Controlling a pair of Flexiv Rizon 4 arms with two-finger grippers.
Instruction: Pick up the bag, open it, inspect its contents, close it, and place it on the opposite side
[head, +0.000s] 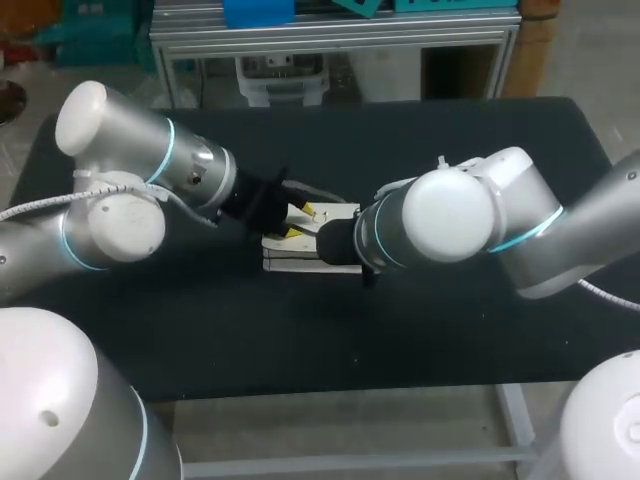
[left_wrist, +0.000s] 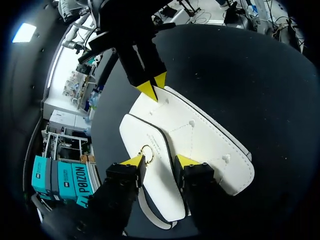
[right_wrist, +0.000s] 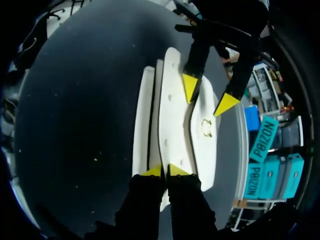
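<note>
I will pinch the flap's free edge (left_wrist: 169, 150) with my left gripper next. It stands up off the bag while the bag's body (left_wrist: 207, 142) lies flat.
A white bag (head: 300, 262) lies flat in the middle of the black table (head: 450, 330). Its front flap (left_wrist: 157, 185) carries a small gold ring clasp (left_wrist: 146, 153). My left gripper (left_wrist: 159, 162) is down over that flap, open, one yellow tip on each side of it and the ring just by one tip. In the head view the left gripper (head: 300, 222) is at the bag's left end. My right gripper (right_wrist: 165, 171) is shut on the thin edge of the bag (right_wrist: 175, 115) at the opposite end. From the left wrist, the right gripper (left_wrist: 154, 85) shows with its tips pinched together there.
The black table surface surrounds the bag on every side. Both arms meet over the table's middle, the right arm's wrist (head: 450, 215) covering the bag's right end in the head view.
</note>
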